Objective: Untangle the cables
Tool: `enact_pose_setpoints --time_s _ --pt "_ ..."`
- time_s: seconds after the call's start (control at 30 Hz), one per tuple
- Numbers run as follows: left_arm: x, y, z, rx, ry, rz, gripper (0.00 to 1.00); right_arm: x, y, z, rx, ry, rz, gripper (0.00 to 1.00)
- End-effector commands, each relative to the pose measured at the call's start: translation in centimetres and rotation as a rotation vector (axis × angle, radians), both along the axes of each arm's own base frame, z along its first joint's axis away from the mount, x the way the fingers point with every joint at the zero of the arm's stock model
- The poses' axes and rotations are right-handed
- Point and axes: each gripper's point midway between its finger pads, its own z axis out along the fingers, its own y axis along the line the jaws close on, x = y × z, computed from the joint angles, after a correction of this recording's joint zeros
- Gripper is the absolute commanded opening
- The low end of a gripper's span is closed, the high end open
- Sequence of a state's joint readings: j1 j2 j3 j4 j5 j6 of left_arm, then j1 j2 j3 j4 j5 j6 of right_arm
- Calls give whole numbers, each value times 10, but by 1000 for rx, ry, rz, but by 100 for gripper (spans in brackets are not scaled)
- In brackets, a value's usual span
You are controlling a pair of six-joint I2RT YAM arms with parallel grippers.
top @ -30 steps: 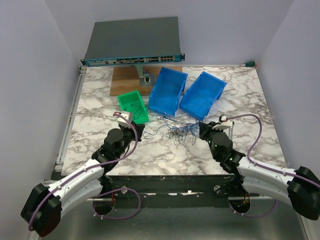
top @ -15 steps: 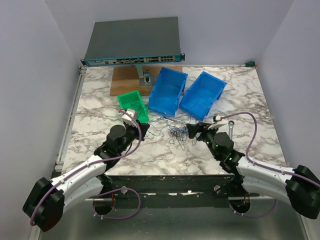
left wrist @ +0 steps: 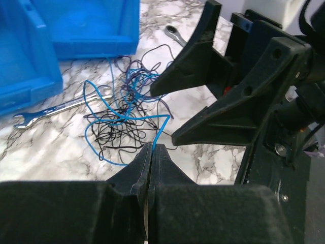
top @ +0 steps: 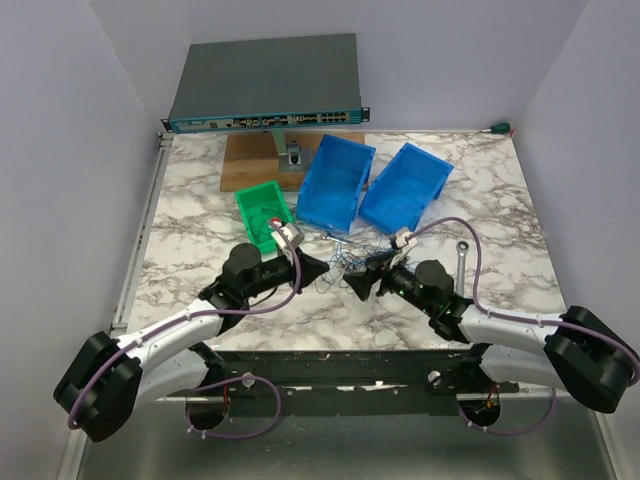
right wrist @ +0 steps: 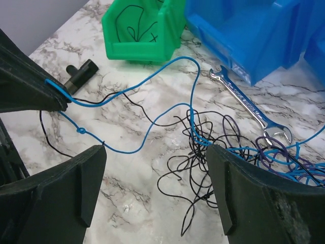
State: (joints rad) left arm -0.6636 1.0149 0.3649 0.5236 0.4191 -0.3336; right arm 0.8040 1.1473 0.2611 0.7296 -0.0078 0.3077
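Note:
My right gripper grabs the slack piece of cable beside the small knot (right wrist: 121,151) next, to free the blue wire from the dark clump (right wrist: 199,157).
The cables (top: 343,260) are a scribble of thin blue and black wires on the marble, between the two grippers; in the wrist views the cables (left wrist: 121,121) (right wrist: 216,147) spread as a loose clump. My left gripper (top: 321,268) (left wrist: 152,147) is shut on one blue wire that runs out to the clump. My right gripper (top: 360,276) (right wrist: 157,195) is open, its fingers (right wrist: 76,188) astride the near edge of the tangle with blue and black strands and bare marble between them. It faces the left gripper closely.
A green bin (top: 262,210) (right wrist: 142,25) holds a black wire. Two blue bins (top: 335,180) (top: 405,190) stand behind the tangle. A silver wrench (right wrist: 249,107) (left wrist: 61,107) lies by them, another wrench (top: 463,255) to the right. A network switch (top: 265,85) sits at the back.
The right gripper has opened wide and swung left to the tangle. The left gripper moved right toward the centre, still shut on the blue wire.

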Motion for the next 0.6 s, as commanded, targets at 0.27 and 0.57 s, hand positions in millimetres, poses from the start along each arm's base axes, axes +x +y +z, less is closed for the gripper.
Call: enact_pose_setpoints --time_s 0.27,0.57 --pt "-9 -15 18 1 -65 -83 0 -24 16 45 105 -130 171 87" --pt "-10 -15 19 21 -75 -80 0 -25 39 44 14 -137 293 71"
